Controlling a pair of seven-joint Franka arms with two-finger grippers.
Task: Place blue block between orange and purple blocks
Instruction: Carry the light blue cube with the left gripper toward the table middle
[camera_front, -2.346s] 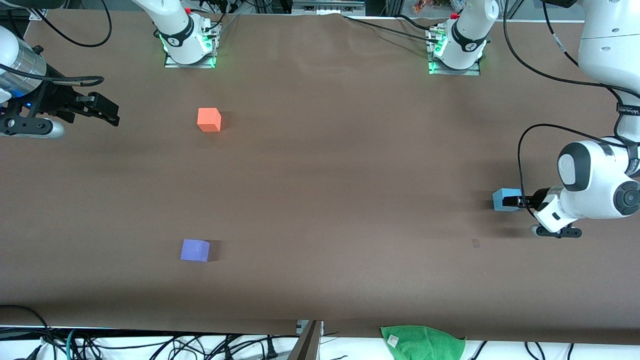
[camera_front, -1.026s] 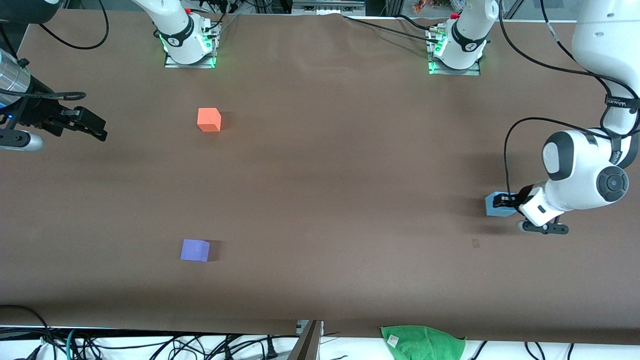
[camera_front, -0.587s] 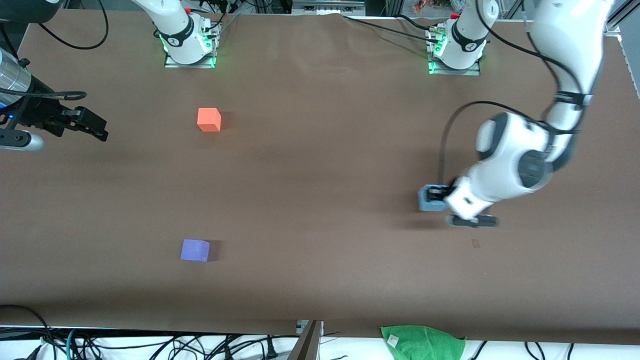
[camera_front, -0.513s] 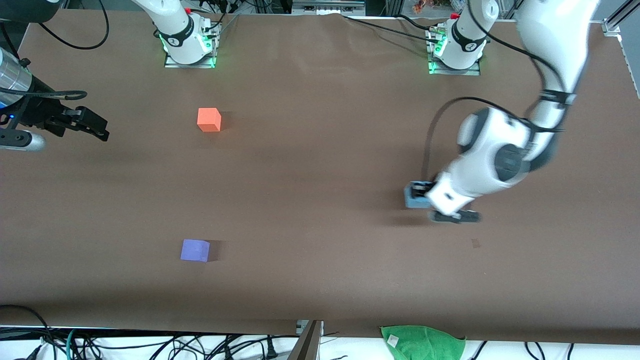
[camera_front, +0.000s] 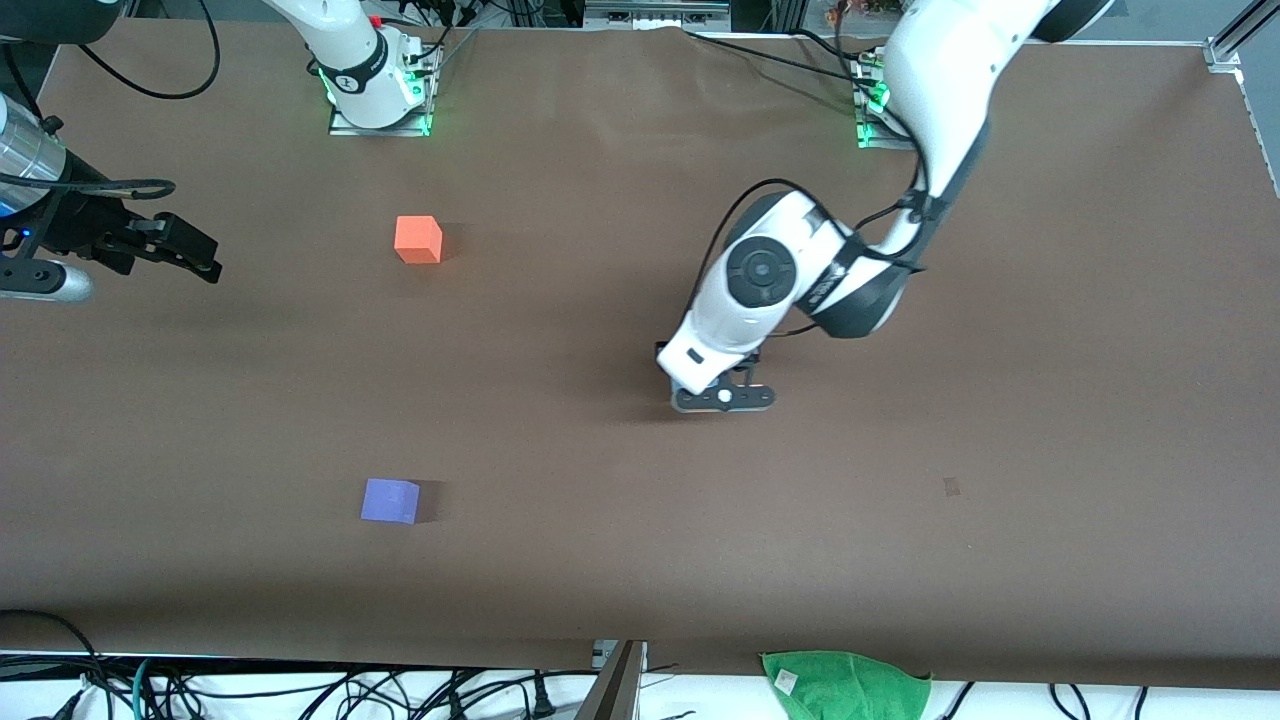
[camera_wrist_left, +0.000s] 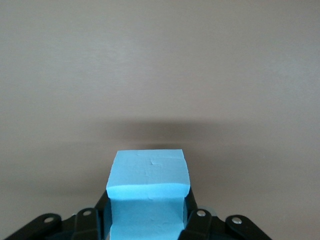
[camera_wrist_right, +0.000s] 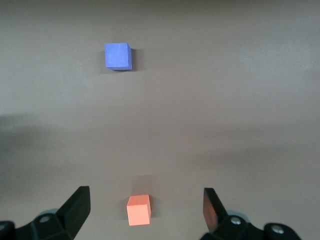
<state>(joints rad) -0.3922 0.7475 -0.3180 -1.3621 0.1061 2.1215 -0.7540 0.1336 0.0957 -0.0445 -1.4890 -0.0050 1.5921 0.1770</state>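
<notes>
My left gripper needs to move the block about 9 cm toward the table middle and lower it about 7 cm before it lets go, because the light blue block (camera_wrist_left: 148, 192) is still hanging above the brown table.
The light blue block (camera_wrist_left: 148, 192) sits between the shut fingers of my left gripper (camera_wrist_left: 148, 212). In the front view my left gripper (camera_front: 672, 362) hangs a little to the left arm's side of the middle of the table, and its hand hides the block. The orange block (camera_front: 418, 240) and the purple block (camera_front: 390, 500) lie on the table toward the right arm's end, the purple one nearer the front camera. Both also show in the right wrist view, orange (camera_wrist_right: 138, 210) and purple (camera_wrist_right: 118, 55). My right gripper (camera_front: 190, 255) waits open and empty at the right arm's end of the table, shown open in its own wrist view (camera_wrist_right: 145, 199).
A green cloth (camera_front: 845, 685) lies on the table's edge nearest the front camera. The arm bases (camera_front: 378, 95) stand along the edge farthest from it. Brown table surface (camera_front: 560, 330) stretches between my left gripper and the two blocks.
My left arm has carried the blue block from the left arm's end of the table toward its middle. The right gripper drew back slightly, then stayed still.
</notes>
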